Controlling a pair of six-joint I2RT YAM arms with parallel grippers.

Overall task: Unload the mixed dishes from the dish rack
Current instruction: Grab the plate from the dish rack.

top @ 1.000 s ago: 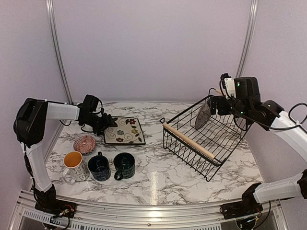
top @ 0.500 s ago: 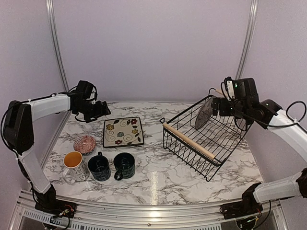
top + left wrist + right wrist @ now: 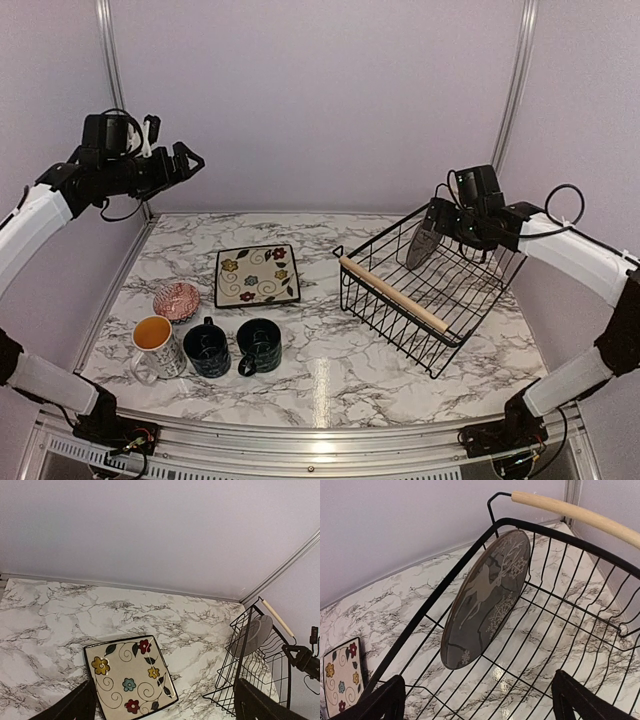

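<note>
Next, my right gripper grips the grey round plate by its exposed rim [image 3: 411,243] [image 3: 450,623], which leaves the plate's patterned side free to clear the rack wires.
The dish rack [image 3: 395,293], black wire with wooden handles, stands on the right with one grey round plate with a deer pattern [image 3: 487,597] leaning upright inside. My right gripper [image 3: 440,215] hovers open just above and to the right of that plate [image 3: 423,240], with nothing between its fingers. On the left of the table lie a cream square plate with flowers [image 3: 257,275], a pinkish-red bowl [image 3: 177,300], a white mug with orange inside [image 3: 155,340] and two dark mugs [image 3: 208,347] [image 3: 260,345]. My left gripper [image 3: 185,160] is open and empty, raised high at the back left.
The marble table [image 3: 330,370] is bounded by a lilac back wall and side posts [image 3: 112,90]. In the left wrist view the square plate [image 3: 130,682] lies below the gripper and the rack [image 3: 240,655] is at the right edge.
My left gripper let go of the square plate, opened wide and rose up to the back left. The plate now lies flat. My right gripper moved slightly left over the round plate.
</note>
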